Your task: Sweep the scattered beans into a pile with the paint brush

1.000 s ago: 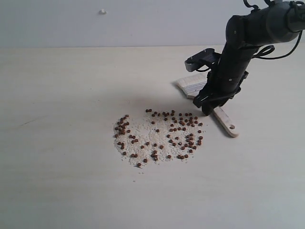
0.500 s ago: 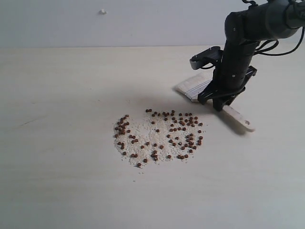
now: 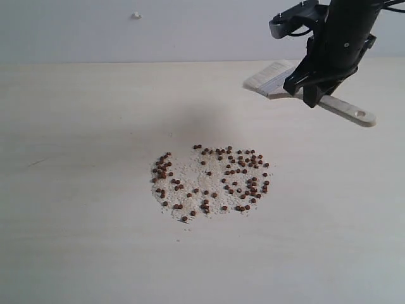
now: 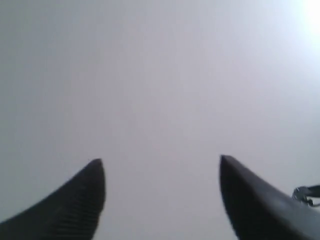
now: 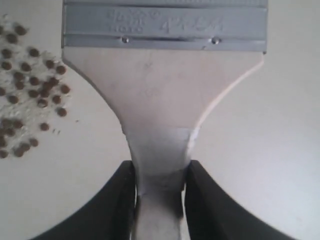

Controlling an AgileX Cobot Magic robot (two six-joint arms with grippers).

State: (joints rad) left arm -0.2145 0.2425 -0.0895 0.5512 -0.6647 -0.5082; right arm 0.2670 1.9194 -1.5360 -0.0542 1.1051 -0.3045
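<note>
I should grab the paint brush by its silver ferrule with my left gripper next. Then it can sweep the scattered beans into a pile.
Small reddish-brown beans (image 3: 221, 177) lie scattered over a patch of whitish crumbs at the middle of the table; some of the beans (image 5: 30, 85) also show in the right wrist view. No compact pile is seen. My right gripper (image 3: 308, 95) is shut on the paint brush (image 3: 316, 92), clamping the narrow neck of its pale wooden handle (image 5: 160, 170). The brush hangs in the air at the upper right, bristles toward the left, handle hole toward the right. Its silver ferrule (image 5: 165, 25) fills the right wrist view's edge. My left gripper (image 4: 162, 165) is open, facing a blank grey surface.
The pale table (image 3: 76, 190) spreads wide around the beans. A small white speck (image 3: 136, 14) sits on the grey back wall.
My right gripper closed on the brush handle and lifted the brush off the table, up and to the right. The beans have not moved.
</note>
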